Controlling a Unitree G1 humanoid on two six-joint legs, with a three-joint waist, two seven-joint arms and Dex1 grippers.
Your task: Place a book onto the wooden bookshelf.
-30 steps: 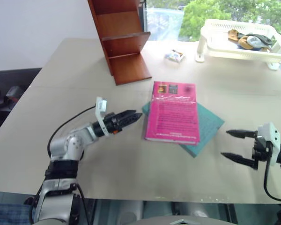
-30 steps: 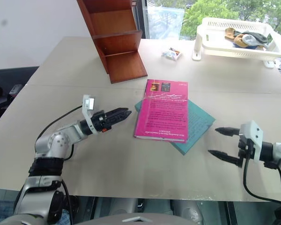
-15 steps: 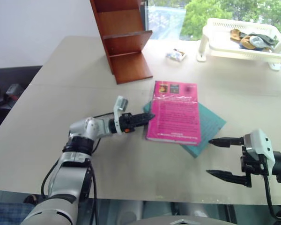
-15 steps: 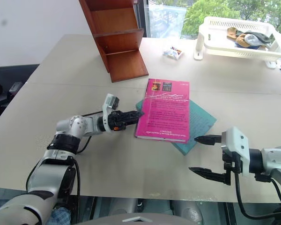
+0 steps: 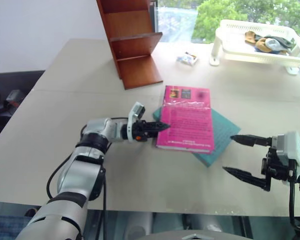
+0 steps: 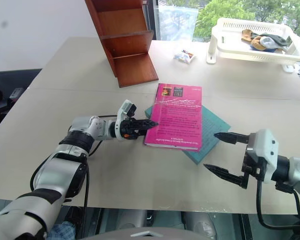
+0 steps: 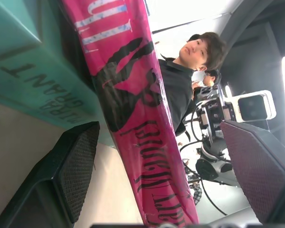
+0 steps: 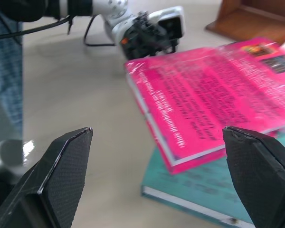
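My left gripper should close, since my fingers are on both sides of its spine. Closing now would hold the pink book (image 5: 186, 119).
The pink book (image 5: 186, 119) lies flat on a teal book (image 5: 222, 134) in the middle of the table. The wooden bookshelf (image 5: 132, 45) stands at the back left, its tiers bare. My left gripper (image 5: 162, 126) is level at the book's left long edge and open. In the left wrist view, its fingers (image 7: 71, 175) straddle the pink spine (image 7: 133, 118) with gaps on both sides. My right gripper (image 5: 245, 157) hangs open over the table to the right of the books, holding nothing. Its wrist view shows the book (image 8: 213, 90) and the left gripper (image 8: 149, 35) beyond.
A white plastic basket (image 5: 225, 45) with cloth items stands at the back right. A small packet (image 5: 187, 59) lies between it and the shelf. A person (image 7: 190, 71) shows past the table in the left wrist view. The table's front edge is well in front of both grippers.
My left gripper slid right to the pink book's edge and rolled, its fingers now around the spine. My right gripper rose a little and shifted toward the books.
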